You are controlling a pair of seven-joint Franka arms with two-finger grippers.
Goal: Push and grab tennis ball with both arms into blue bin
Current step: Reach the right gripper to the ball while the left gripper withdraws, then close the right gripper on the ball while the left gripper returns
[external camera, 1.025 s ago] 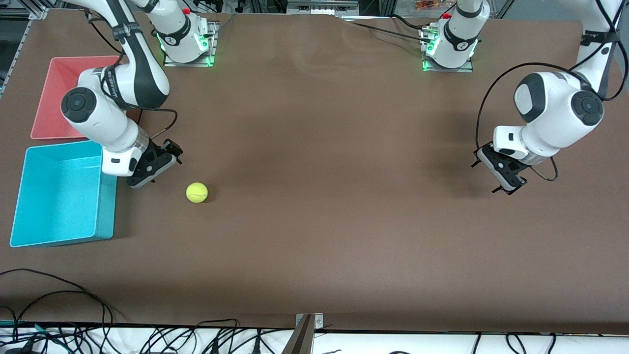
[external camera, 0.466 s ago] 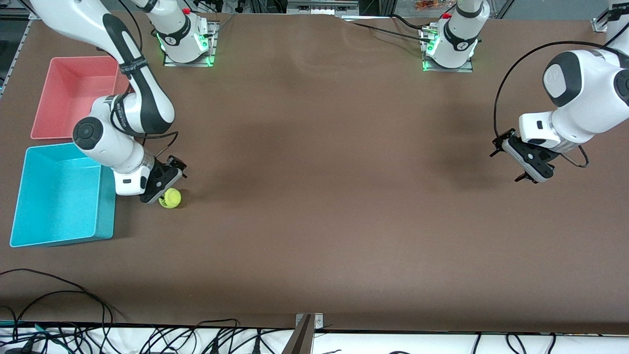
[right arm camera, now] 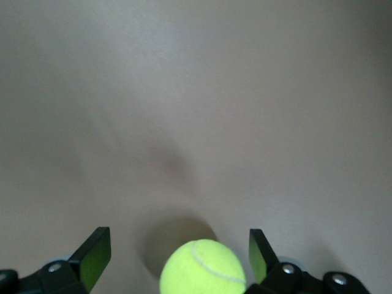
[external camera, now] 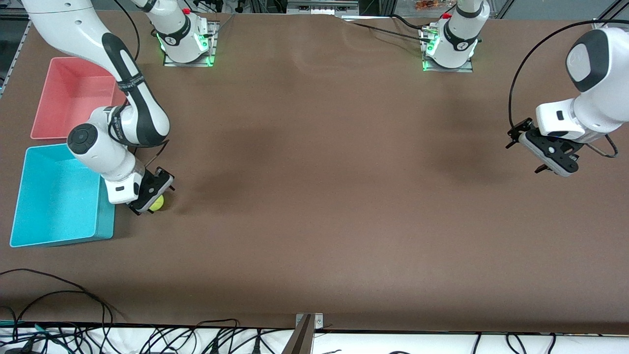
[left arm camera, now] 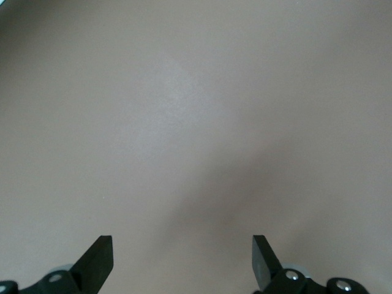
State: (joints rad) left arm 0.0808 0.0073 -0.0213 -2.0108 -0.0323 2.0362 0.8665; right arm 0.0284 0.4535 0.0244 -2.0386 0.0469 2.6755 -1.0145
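I should next use my right gripper to grab the tennis ball by its round fuzzy sides, so that it can go into the blue bin.
The yellow-green tennis ball lies on the brown table beside the blue bin, at the right arm's end. My right gripper is down over the ball, open, with the ball between its two fingers, nearer one fingertip than the other; no grip shows. The blue bin stands empty. My left gripper is open and empty, up over bare table at the left arm's end; in the left wrist view its fingertips frame only table.
A pink bin, empty, stands beside the blue bin, farther from the front camera. Cables hang along the table's front edge.
My right gripper has come down and toward the blue bin until the ball sits between its fingers; the ball has rolled toward the bin. My left arm has drawn back toward its end of the table.
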